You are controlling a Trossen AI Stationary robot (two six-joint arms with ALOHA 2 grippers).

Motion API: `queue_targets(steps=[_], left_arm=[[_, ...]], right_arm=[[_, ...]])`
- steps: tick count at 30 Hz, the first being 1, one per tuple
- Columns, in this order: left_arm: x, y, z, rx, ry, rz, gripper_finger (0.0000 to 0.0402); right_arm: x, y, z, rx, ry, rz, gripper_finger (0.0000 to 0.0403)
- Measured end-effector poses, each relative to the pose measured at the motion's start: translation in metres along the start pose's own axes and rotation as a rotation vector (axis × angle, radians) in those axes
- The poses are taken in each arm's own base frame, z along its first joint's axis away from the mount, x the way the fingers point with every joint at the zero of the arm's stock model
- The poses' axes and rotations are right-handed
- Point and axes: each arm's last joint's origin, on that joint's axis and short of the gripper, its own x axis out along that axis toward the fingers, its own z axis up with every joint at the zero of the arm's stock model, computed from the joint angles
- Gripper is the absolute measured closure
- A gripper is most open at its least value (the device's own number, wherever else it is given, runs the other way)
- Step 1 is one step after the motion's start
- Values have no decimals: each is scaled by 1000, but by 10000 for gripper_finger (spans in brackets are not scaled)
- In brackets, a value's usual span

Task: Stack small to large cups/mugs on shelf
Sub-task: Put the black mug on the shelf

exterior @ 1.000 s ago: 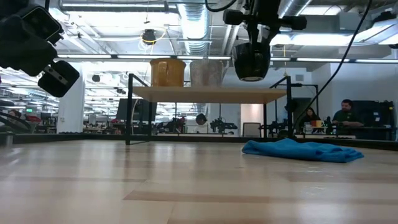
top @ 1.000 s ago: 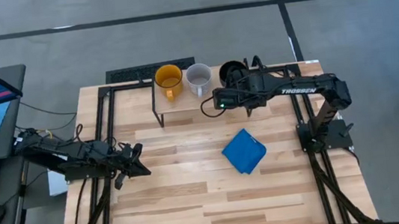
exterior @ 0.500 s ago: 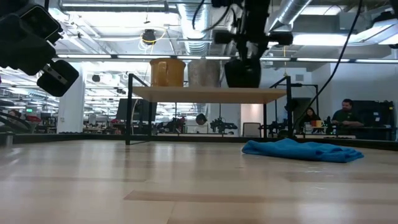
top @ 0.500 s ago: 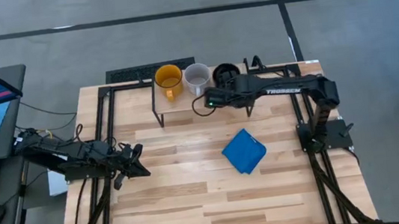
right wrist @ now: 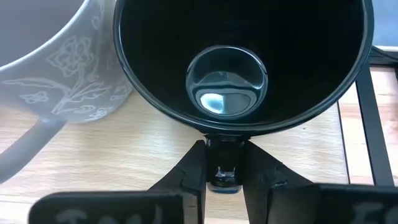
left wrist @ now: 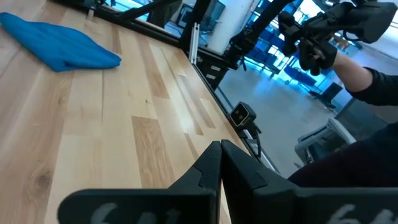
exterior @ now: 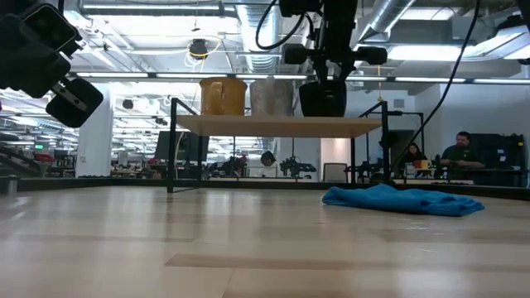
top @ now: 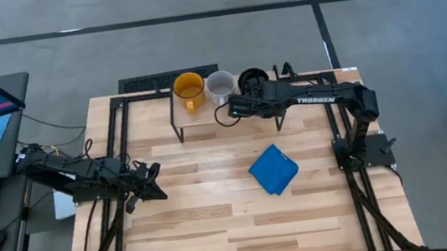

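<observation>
The black mug (right wrist: 242, 62) would stand, because its base rests on the shelf board beside the grey mug, so my right gripper should open.
Three mugs stand in a row on the shelf (top: 200, 116) at the table's far edge: a yellow-orange one (top: 189, 88), a light grey one (top: 221, 85) and a black one (top: 253, 79). My right gripper (right wrist: 224, 149) is shut on the black mug (right wrist: 242, 62), close beside the grey mug (right wrist: 62, 68). In the low view the black mug's base (exterior: 323, 113) meets the shelf board (exterior: 273, 126) with no gap showing. My left gripper (top: 160, 191) waits shut with nothing in it over the table's left side. My right gripper pinches the black mug's handle (right wrist: 224, 140) between its two fingers, on the mug's near side. The fingers slant down from the near side. The mug is upright, mouth up, its base down at the shelf board (right wrist: 124, 165).
A crumpled blue cloth (top: 274, 169) lies on the table right of centre, in front of the shelf. The shelf's black legs (exterior: 172, 145) stand on the table. People sit in the room behind (exterior: 460, 151); a person's sleeve and hand (left wrist: 348, 50) show beyond the table's edge.
My right gripper has carried the black mug down and toward the table's left, from hanging above the shelf's right end to the board, close beside the grey mug. The mug has stayed upright.
</observation>
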Motion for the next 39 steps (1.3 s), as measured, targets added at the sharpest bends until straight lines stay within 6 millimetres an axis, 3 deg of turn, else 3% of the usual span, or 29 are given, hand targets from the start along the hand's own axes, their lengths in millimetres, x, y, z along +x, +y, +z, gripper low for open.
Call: queue_targets(steps=[25, 39], left_arm=[[0, 0, 0, 6, 0, 1, 401], [0, 0, 0, 5, 2, -5, 401]], right_arm=[[0, 0, -2, -7, 30, 4, 291], [0, 0, -3, -35, 65, 14, 246]])
